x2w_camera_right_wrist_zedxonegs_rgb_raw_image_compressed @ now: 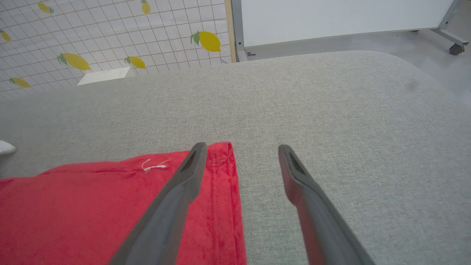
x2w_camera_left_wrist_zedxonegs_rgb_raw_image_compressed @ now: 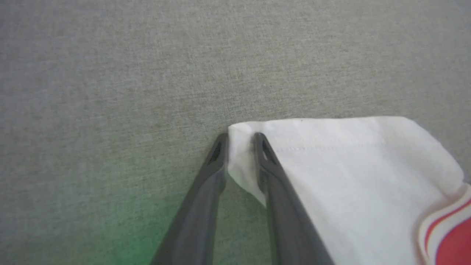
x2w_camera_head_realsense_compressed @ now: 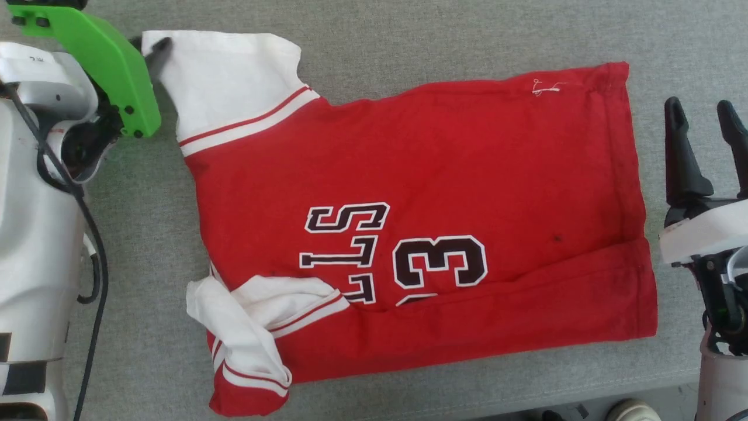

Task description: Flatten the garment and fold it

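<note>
My right gripper grabs the red jersey's hem corner near the loose white threads next, to fold the jersey over the garment's black lettering [x2w_camera_head_realsense_compressed: 347, 218].
The garment [x2w_camera_head_realsense_compressed: 409, 175] lies sideways on the grey table, a red jersey with black lettering and a 3, hem to the right. Its near long edge is folded over the front, and the near white sleeve [x2w_camera_head_realsense_compressed: 245, 327] is bunched at the lower left. The far white sleeve [x2w_camera_head_realsense_compressed: 228, 82] lies spread at the upper left. My left gripper [x2w_camera_left_wrist_zedxonegs_rgb_raw_image_compressed: 240, 137] sits at that sleeve's outer corner [x2w_camera_left_wrist_zedxonegs_rgb_raw_image_compressed: 239, 154], fingers half open and closing with the cloth between them. My right gripper [x2w_camera_right_wrist_zedxonegs_rgb_raw_image_compressed: 241, 147] hovers open over the hem's far corner [x2w_camera_right_wrist_zedxonegs_rgb_raw_image_compressed: 220, 162], one finger above the red cloth, the other above bare table.
The grey fabric table [x2w_camera_head_realsense_compressed: 409, 35] stretches beyond the garment on every side. Its front edge [x2w_camera_head_realsense_compressed: 584, 392] runs along the lower right, with a shoe [x2w_camera_head_realsense_compressed: 634, 410] on the floor below. A lemon-patterned surface [x2w_camera_right_wrist_zedxonegs_rgb_raw_image_compressed: 110, 33] and a white panel [x2w_camera_right_wrist_zedxonegs_rgb_raw_image_compressed: 331, 18] stand beyond the far edge.
</note>
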You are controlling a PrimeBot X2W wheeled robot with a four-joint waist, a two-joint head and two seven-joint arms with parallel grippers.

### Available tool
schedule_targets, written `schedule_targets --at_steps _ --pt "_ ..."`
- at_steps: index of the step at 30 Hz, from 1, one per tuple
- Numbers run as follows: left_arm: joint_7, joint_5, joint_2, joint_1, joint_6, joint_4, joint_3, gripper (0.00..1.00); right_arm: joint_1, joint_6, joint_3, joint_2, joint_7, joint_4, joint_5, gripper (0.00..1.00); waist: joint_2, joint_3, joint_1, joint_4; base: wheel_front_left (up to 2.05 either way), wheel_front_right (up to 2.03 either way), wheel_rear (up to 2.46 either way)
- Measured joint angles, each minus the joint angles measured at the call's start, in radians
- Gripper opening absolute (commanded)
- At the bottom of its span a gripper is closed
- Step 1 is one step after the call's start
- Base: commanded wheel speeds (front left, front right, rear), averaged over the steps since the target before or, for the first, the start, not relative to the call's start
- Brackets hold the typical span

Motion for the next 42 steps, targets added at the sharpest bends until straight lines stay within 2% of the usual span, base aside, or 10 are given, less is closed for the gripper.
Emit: schedule_targets --at_steps 5,9,15,19,31,32,34,42 --pt "-0.004 -0.026 -0.014 0.018 -0.009 -0.006 -0.005 0.0 -0.037 0.0 0.012 -0.001 0.046 -0.028 -0.033 1.0 0.0 -0.018 0.0 0.01 0.0 0.0 0.0" --pt "-0.019 -0.03 -0.028 0.045 -0.014 -0.014 -0.019 0.0 -0.118 0.0 0.018 -0.004 0.137 -0.024 -0.04 1.0 0.0 -0.038 0.0 0.03 0.0 0.0 0.0" --pt "-0.027 -0.038 -0.049 0.049 -0.018 -0.019 -0.033 0.0 -0.226 0.0 -0.005 -0.059 0.375 0.11 -0.059 1.0 0.0 -0.045 0.0 0.061 0.0 0.0 0.0" --pt "-0.03 -0.038 -0.056 0.045 -0.018 -0.025 -0.036 0.0 -0.269 0.0 -0.016 -0.096 0.475 0.18 -0.092 1.0 0.0 -0.03 -0.0001 0.075 0.0 0.0 0.0" --pt "-0.044 -0.046 -0.072 0.009 -0.027 -0.028 -0.048 0.0 -0.304 0.0 -0.029 -0.102 0.558 0.259 -0.097 1.0 0.0 0.008 -0.0001 0.108 0.0 0.0 0.0" --pt "-0.045 -0.047 -0.073 0.007 -0.027 -0.028 -0.049 0.0 -0.304 0.0 -0.029 -0.102 0.566 0.26 -0.096 0.55 0.0 0.009 0.0 0.11 0.0 0.0 0.0" --pt "-0.045 -0.048 -0.075 0.005 -0.027 -0.027 -0.05 0.0 -0.31 0.0 -0.042 -0.098 0.569 0.262 -0.088 0.0 0.0 0.012 -0.0001 0.113 0.0 0.0 0.0" --pt "-0.091 -0.05 -0.078 -0.003 -0.033 -0.028 -0.053 0.0 -0.346 0.0 -0.079 -0.089 0.571 0.281 -0.08 0.0 0.0 0.019 -0.0001 0.125 0.0 0.0 0.0"
